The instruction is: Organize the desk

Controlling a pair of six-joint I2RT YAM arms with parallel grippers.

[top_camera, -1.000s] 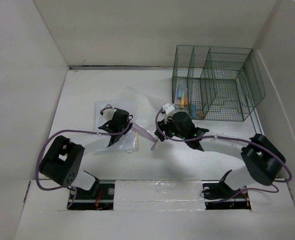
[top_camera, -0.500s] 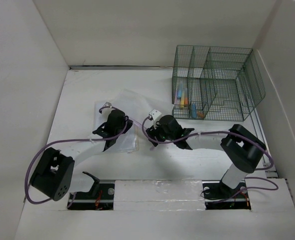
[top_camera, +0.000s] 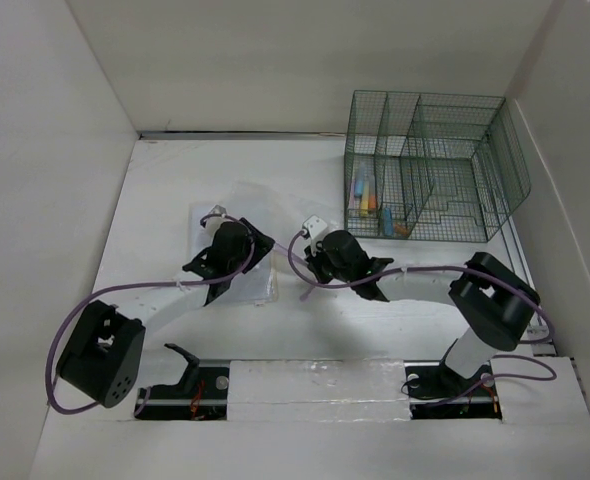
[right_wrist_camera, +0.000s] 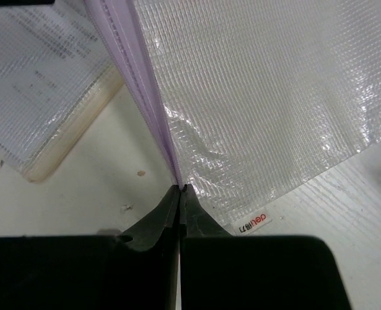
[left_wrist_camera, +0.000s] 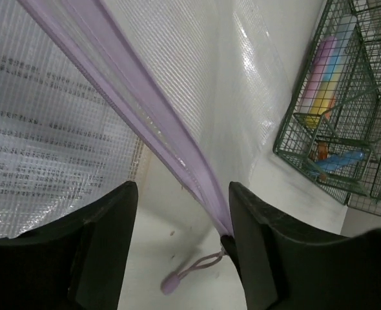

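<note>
I will next grab the pouch by its purple zipper edge (top_camera: 288,254) (left_wrist_camera: 185,169) with my left gripper. Its mesh body then stays free to hang over the wire organizer.
On the white desk (top_camera: 175,180) lies a clear mesh zip pouch (right_wrist_camera: 255,97) with a purple zipper edge (left_wrist_camera: 152,123). My left gripper (left_wrist_camera: 181,194) is open. The zipper edge runs between its fingers, close against the right finger (left_wrist_camera: 268,245), and the purple pull tab (left_wrist_camera: 171,282) dangles on its cord below. My right gripper (right_wrist_camera: 181,188) is shut on the end of the zipper edge (right_wrist_camera: 135,84) at the pouch's corner. From above, the left gripper (top_camera: 255,250) and right gripper (top_camera: 311,270) face each other across the pouch (top_camera: 255,200).
Another mesh zip pouch, with a cream zipper edge (left_wrist_camera: 42,129), lies under the pouch on the left. The green wire organizer (top_camera: 430,165) stands at the back right, with coloured pens (top_camera: 365,195) in its front compartments. White panels wall the desk.
My left gripper has opened from shut. My right gripper has closed on the end of the zipper edge. The right arm moved left toward the pouch.
</note>
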